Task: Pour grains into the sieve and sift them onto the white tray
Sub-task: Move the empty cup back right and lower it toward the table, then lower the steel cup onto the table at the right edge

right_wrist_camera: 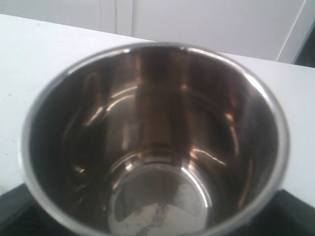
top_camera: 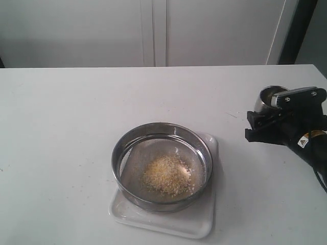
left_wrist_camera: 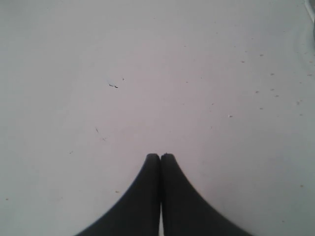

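Note:
The cup stays held in my right gripper for now, as in the exterior view the steel cup's base is above the white table. I should lower it about 8 cm and move it about 6 cm to the right first, then let go of the cup.
The sieve (top_camera: 162,205), a wide steel ring with a mesh bottom, rests on the white tray (top_camera: 196,224) near the table's front middle. A heap of golden and pale grains (top_camera: 167,176) lies on its mesh. At the right, my right gripper (top_camera: 261,118) is shut on a small steel cup (top_camera: 265,98), held just above the table. The right wrist view looks straight into the cup (right_wrist_camera: 157,147), and its inside holds no grains. My left gripper (left_wrist_camera: 160,156) is shut on nothing over bare table; it does not show in the exterior view.
The white table (top_camera: 61,127) spreads left of and behind the sieve. Pale cabinet doors (top_camera: 153,30) stand past its back edge. Small dark specks (left_wrist_camera: 113,86) dot the table under the left gripper.

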Robot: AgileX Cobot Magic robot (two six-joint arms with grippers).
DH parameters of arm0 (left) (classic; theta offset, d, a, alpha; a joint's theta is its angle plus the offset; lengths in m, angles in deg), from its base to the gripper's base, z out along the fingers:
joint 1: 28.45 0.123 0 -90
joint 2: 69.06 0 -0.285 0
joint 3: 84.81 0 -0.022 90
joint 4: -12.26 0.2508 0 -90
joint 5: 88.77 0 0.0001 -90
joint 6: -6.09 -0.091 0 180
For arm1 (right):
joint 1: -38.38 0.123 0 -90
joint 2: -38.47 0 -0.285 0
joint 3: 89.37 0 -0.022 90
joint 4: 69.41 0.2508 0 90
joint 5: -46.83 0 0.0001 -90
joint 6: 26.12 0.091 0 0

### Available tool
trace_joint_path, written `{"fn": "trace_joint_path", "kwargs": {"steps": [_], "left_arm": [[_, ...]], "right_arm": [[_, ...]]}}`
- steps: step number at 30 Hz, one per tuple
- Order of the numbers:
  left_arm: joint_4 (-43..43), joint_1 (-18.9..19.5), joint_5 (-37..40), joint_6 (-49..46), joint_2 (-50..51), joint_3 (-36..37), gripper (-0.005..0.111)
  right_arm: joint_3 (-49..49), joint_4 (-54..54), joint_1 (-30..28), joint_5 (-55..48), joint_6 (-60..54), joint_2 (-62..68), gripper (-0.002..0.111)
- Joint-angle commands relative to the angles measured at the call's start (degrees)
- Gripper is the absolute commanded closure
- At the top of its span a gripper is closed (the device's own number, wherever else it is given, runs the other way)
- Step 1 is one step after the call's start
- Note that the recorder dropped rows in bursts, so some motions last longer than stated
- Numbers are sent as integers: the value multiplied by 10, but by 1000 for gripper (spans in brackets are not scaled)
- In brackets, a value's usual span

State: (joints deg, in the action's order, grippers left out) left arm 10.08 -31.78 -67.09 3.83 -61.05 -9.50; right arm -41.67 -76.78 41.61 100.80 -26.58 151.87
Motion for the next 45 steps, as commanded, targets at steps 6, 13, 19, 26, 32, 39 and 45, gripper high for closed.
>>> {"fn": "trace_joint_path", "kwargs": {"steps": [6,13,19,26,32,39,45], "left_arm": [[-6,-1,-3,3,-2,3,107],[-6,-1,-3,3,-2,3,107],[-6,-1,-3,3,-2,3,107],[-6,-1,-3,3,-2,3,107],[-6,-1,-3,3,-2,3,107],[-6,-1,-3,3,-2,3,107],[-6,-1,-3,3,-2,3,107]], "right_arm": [[-20,5,-66,48,5,74,108],[-20,-26,-72,66,5,106,108],[-20,-34,-72,65,-9,126,108],[-20,47,-72,60,-9,133,108],[-20,54,-72,43,-9,133,108],[-20,52,-72,42,-9,133,86],[-20,24,-72,27,-10,133,40]]}}
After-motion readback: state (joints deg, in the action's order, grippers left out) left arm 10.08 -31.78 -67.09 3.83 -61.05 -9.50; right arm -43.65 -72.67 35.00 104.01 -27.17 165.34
